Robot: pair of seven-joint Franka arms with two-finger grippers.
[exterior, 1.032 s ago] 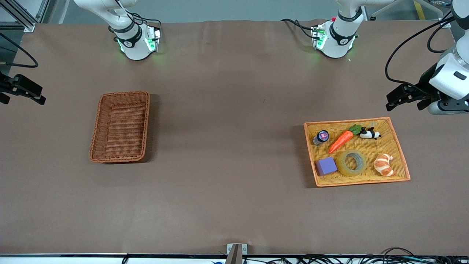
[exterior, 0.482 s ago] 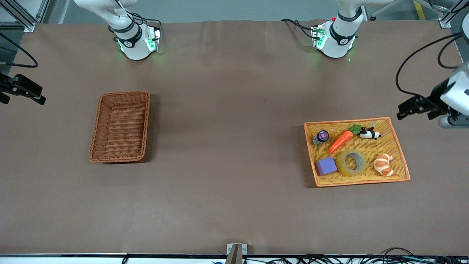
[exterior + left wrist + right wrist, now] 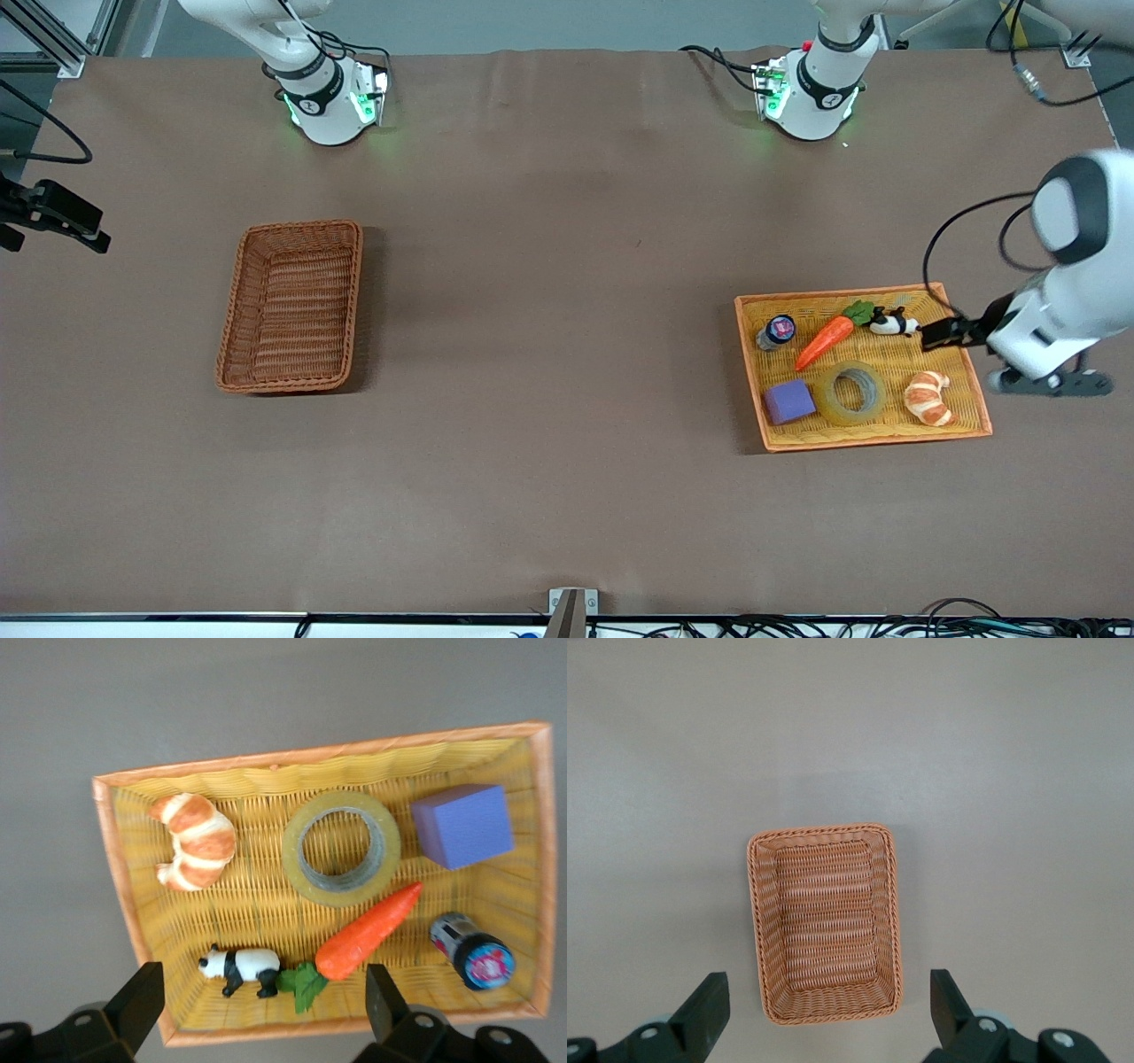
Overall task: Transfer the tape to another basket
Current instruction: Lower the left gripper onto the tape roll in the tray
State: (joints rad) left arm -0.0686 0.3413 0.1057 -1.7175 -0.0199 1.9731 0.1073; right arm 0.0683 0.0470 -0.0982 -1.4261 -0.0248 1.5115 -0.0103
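Observation:
My left gripper grabs the tape by its ring wall (image 3: 863,404) next. Then the tape goes into the reddish-brown wicker basket (image 3: 292,306).
The tape (image 3: 852,392) lies flat in the orange-yellow woven tray (image 3: 877,437), between a purple block and a croissant. It also shows in the left wrist view (image 3: 342,848). My left gripper (image 3: 943,334) is open and empty, in the air over the tray's edge beside the toy panda; in its own view (image 3: 263,992) the fingers are wide apart. The reddish-brown wicker basket (image 3: 292,306) stands empty toward the right arm's end of the table and shows in the right wrist view (image 3: 824,921). My right gripper (image 3: 84,232) is open and waits high at that end (image 3: 830,997).
The tray also holds a croissant (image 3: 928,398), a purple block (image 3: 789,400), a toy carrot (image 3: 826,339), a toy panda (image 3: 893,324) and a small jar (image 3: 777,331). Brown tabletop stretches between the tray and the basket.
My left gripper has come down from beside the table's end to over the tray's edge by the panda. The right arm, the tape and the basket have not moved.

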